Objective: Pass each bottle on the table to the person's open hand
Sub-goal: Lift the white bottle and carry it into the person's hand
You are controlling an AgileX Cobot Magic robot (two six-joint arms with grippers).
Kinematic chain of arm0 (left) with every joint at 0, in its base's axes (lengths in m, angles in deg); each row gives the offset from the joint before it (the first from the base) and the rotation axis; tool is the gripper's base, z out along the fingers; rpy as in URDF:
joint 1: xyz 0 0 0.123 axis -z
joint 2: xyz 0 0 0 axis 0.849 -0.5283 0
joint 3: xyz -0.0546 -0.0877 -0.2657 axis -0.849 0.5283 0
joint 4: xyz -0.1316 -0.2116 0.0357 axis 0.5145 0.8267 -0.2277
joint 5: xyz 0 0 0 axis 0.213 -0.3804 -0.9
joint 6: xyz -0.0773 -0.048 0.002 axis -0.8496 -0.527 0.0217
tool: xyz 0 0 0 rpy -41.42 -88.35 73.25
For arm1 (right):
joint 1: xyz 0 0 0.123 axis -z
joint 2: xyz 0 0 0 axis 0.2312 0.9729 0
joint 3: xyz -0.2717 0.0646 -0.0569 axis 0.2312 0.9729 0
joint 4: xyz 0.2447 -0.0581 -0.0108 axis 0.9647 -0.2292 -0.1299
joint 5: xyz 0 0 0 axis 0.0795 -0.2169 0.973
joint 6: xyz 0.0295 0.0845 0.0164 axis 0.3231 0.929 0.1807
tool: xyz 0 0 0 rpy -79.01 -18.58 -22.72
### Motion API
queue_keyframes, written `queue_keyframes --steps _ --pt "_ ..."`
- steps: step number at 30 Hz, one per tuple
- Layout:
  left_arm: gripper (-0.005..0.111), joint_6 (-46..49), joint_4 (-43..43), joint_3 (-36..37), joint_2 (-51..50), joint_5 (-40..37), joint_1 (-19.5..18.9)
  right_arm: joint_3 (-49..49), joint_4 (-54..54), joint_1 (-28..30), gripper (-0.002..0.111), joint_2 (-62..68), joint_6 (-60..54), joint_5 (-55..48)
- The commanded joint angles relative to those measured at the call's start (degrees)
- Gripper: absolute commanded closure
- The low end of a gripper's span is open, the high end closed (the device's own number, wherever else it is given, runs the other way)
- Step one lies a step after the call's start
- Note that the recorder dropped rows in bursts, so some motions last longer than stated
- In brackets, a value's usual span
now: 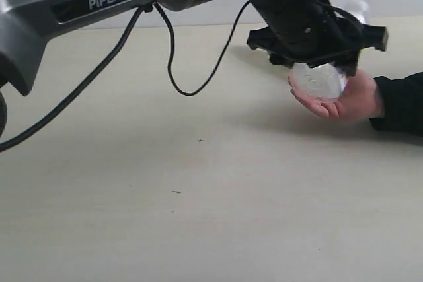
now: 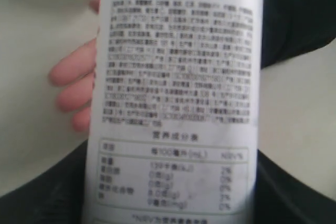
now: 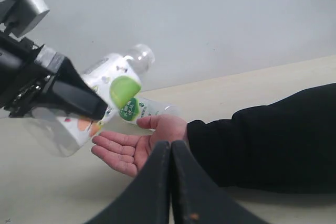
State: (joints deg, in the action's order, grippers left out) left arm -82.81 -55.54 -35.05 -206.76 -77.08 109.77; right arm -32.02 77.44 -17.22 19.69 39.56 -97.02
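Observation:
The labelled bottle (image 1: pixel 319 84) is above the open hand and would fall if let go now. My left gripper needs to keep holding the bottle and lower it about 7 cm into the hand before letting go.
My left gripper (image 1: pixel 317 57) reaches across to the right and is shut on a clear-capped bottle with a white printed label (image 1: pixel 318 82). It holds the bottle tilted just above the person's open hand (image 1: pixel 344 100), which rests palm up and has a black sleeve. The label (image 2: pixel 176 77) fills the left wrist view, with the dark fingers (image 2: pixel 42 198) on either side and the hand's fingertips (image 2: pixel 73 85) behind. In the right wrist view my right gripper (image 3: pixel 171 148) is shut and empty, near the hand (image 3: pixel 142 142). A white bottle with a green round mark (image 3: pixel 144 109) lies behind the hand.
The pale table (image 1: pixel 198 196) stretches across the front and left of the exterior view. A black cable (image 1: pixel 173 64) hangs in a loop from the left arm. The person's black sleeve (image 3: pixel 262 140) lies along the table's right side.

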Motion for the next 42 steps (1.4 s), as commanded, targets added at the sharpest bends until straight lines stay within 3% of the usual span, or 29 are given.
queue_keyframes --steps 1,4,9,20,42 --pt "0.107 -7.95 -0.12 -0.26 0.37 11.20 2.14 0.27 -0.02 0.35 0.108 -0.40 -0.16 0.22" --pt "0.107 -13.17 0.14 -0.26 -0.50 14.89 2.20 0.27 -0.02 0.35 0.108 -0.40 -0.16 0.22" --pt "0.107 -13.85 -0.47 -0.26 -3.36 19.07 2.20 0.27 -0.02 0.35 0.108 -0.40 -0.16 0.22" --pt "0.107 -18.99 -1.21 -0.26 -8.98 21.86 1.95 0.27 -0.02 0.35 0.108 -0.40 -0.16 0.22" --pt "0.107 -20.80 -1.28 -0.26 -9.38 16.18 0.80 0.27 -0.02 0.35 0.108 -0.40 -0.16 0.47"
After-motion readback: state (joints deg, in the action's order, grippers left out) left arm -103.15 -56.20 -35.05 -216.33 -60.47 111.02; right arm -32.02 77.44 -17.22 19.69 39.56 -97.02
